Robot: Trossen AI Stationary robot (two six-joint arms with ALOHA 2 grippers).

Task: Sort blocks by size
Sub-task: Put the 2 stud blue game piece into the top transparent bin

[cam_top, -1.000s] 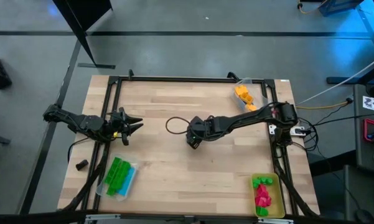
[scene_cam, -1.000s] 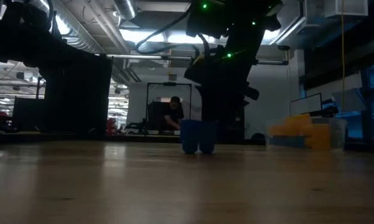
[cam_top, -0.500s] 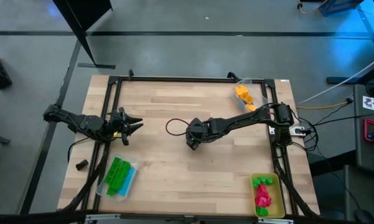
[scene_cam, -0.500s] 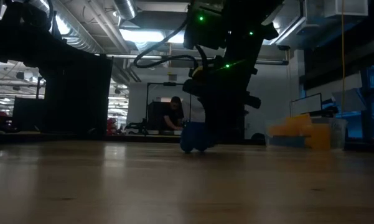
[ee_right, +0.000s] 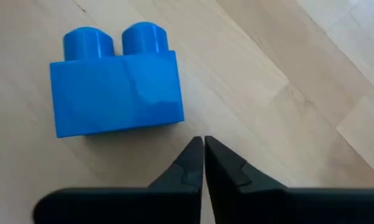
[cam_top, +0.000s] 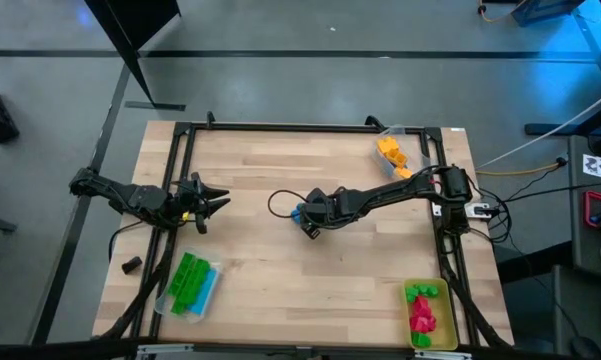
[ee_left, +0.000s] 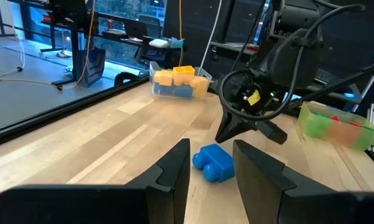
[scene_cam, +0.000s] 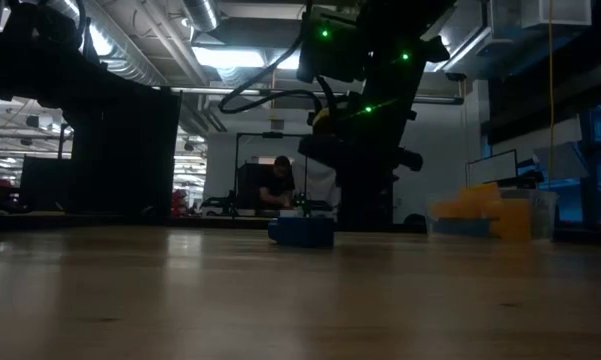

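Observation:
My shut right gripper, beside the blue block (ee_right: 115,90), reopens next and lowers toward the block, then closes on its nearest end (ee_right: 172,106).
A blue block (ee_right: 115,90) with two studs lies on its side on the bare wood near the table's middle (cam_top: 297,212), its studs level. My right gripper (ee_right: 203,142) points steeply down just beside it, shut with nothing between its fingers, and a narrow strip of wood shows between the fingertips and the block. My left gripper (ee_left: 211,163) waits level at the table's left side (cam_top: 208,203), open. The blue block (ee_left: 213,163) shows far off between its fingers. Other blocks lie in trays at the table's corners.
A clear tray of orange blocks (cam_top: 392,152) stands at the far right. A clear tray with green blocks (cam_top: 188,283) sits at the near left. A yellow tray (cam_top: 428,316) at the near right holds red and green blocks. A person sits in the room behind (scene_cam: 277,185).
My right gripper has shut. The blue block, which stood upside down on its studs between its fingers, has tipped over and come out toward the table's left. It now lies on its side beside the shut fingertips.

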